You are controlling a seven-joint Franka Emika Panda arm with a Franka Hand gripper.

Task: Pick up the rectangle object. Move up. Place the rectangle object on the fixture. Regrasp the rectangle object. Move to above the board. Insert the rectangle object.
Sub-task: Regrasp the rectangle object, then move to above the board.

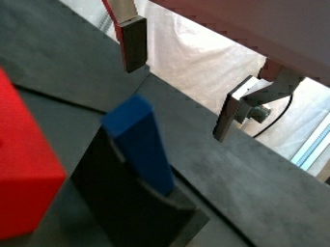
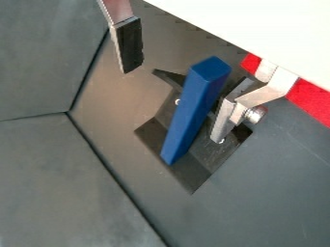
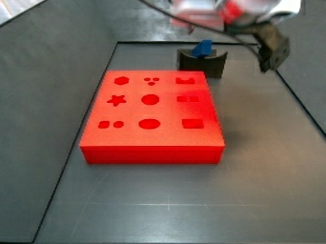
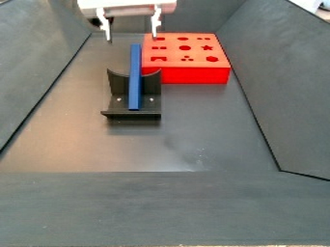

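The blue rectangle object needs its lower end free to enter the board [image 3: 151,114], so I need to grip the object by its raised end [image 3: 204,46] next.
The blue bar [image 4: 135,77] rests tilted on the dark fixture [image 4: 129,98], its lower end on the base and its upper part leaning in the notch. It shows in both wrist views [image 1: 139,140] [image 2: 194,106] and in a side view [image 3: 201,47]. My gripper [image 4: 129,27] hangs above the bar with its jaws wide open and empty. In the wrist views [image 1: 180,82] [image 2: 178,82] one finger stands clear of the bar. The other finger [image 2: 226,121] is close beside it. The red board [image 3: 151,114] [image 4: 187,56] lies flat next to the fixture [image 3: 204,64].
Dark sloping walls [image 4: 52,77] enclose the grey floor on all sides. The board's corner [image 1: 19,164] sits right next to the fixture [image 1: 129,207]. A white backdrop [image 1: 194,58] shows beyond the far wall.
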